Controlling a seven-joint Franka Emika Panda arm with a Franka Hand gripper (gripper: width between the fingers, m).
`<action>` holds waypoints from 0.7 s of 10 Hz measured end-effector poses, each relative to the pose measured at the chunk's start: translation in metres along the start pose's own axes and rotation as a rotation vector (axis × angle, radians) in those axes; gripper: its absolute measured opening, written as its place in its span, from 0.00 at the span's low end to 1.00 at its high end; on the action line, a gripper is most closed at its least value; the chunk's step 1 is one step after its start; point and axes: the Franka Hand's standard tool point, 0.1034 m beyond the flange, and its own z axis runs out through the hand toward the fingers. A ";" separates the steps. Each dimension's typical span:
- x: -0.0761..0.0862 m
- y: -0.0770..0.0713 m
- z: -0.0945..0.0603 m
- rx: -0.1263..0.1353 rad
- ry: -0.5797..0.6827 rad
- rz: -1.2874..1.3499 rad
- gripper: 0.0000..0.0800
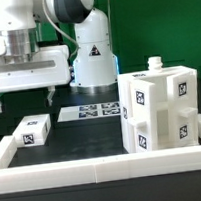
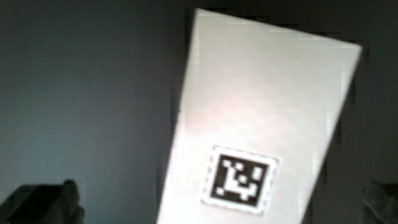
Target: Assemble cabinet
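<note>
The small tagged panel (image 1: 33, 130) needs to fit onto the white cabinet body (image 1: 160, 110), so my gripper should grab the panel by its long side edges next.
The white cabinet body (image 1: 160, 110) stands upright at the exterior view's right, with marker tags on its faces and a small knob on top. A small white tagged panel (image 1: 33, 130) lies flat on the black table at the exterior view's left. My gripper (image 1: 23, 99) hangs above that panel, fingers wide apart and empty. In the wrist view the panel (image 2: 258, 130) fills the middle, its tag (image 2: 240, 180) showing, with my dark fingertips (image 2: 45, 203) at either side and clear of it.
The marker board (image 1: 90, 113) lies flat near the robot base (image 1: 91, 64). A low white border wall (image 1: 96, 169) runs along the table's front and sides.
</note>
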 end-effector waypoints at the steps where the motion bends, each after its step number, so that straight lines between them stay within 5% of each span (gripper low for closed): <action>1: 0.001 -0.001 0.001 0.002 -0.004 -0.001 1.00; 7: 0.009 -0.020 0.020 0.005 -0.017 -0.045 1.00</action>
